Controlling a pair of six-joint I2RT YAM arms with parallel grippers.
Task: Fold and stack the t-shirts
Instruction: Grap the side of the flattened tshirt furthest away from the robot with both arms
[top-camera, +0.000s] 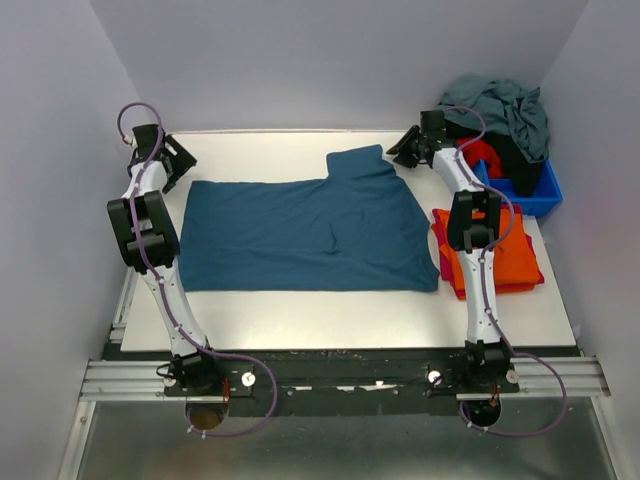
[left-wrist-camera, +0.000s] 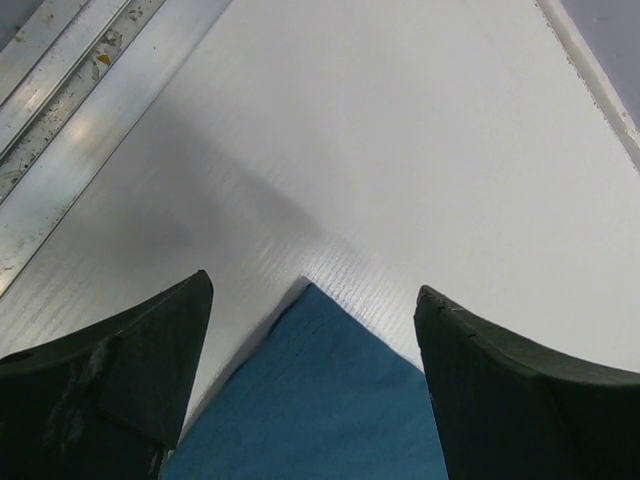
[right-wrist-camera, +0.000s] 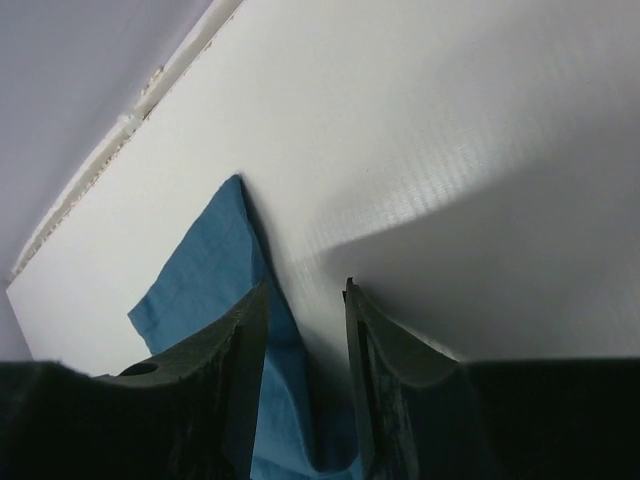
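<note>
My right gripper grabs the t-shirt's far sticking-out part by its raised side fold (top-camera: 389, 165) (right-wrist-camera: 299, 391) next, to fold the t-shirt's far side over.
A dark teal-blue t-shirt (top-camera: 300, 235) lies spread flat on the white table (top-camera: 300, 310), with one part sticking out toward the back right. My left gripper (top-camera: 180, 160) hovers at the shirt's far-left corner. In the left wrist view that gripper (left-wrist-camera: 313, 285) is wide open, and the shirt corner (left-wrist-camera: 320, 400) lies between its fingers, untouched. My right gripper (top-camera: 405, 150) is at the shirt's far-right part. The right wrist view shows its jaws (right-wrist-camera: 305, 284) partly apart, with a raised fold of the teal cloth (right-wrist-camera: 200, 270) low between them and bare table at the tips.
Folded orange t-shirts (top-camera: 510, 262) are stacked at the right edge, with a red layer beneath. A blue plastic bin (top-camera: 535, 195) at the back right holds red (top-camera: 488, 155), black (top-camera: 515, 150) and grey-blue (top-camera: 505, 110) shirts. Walls enclose the table on three sides.
</note>
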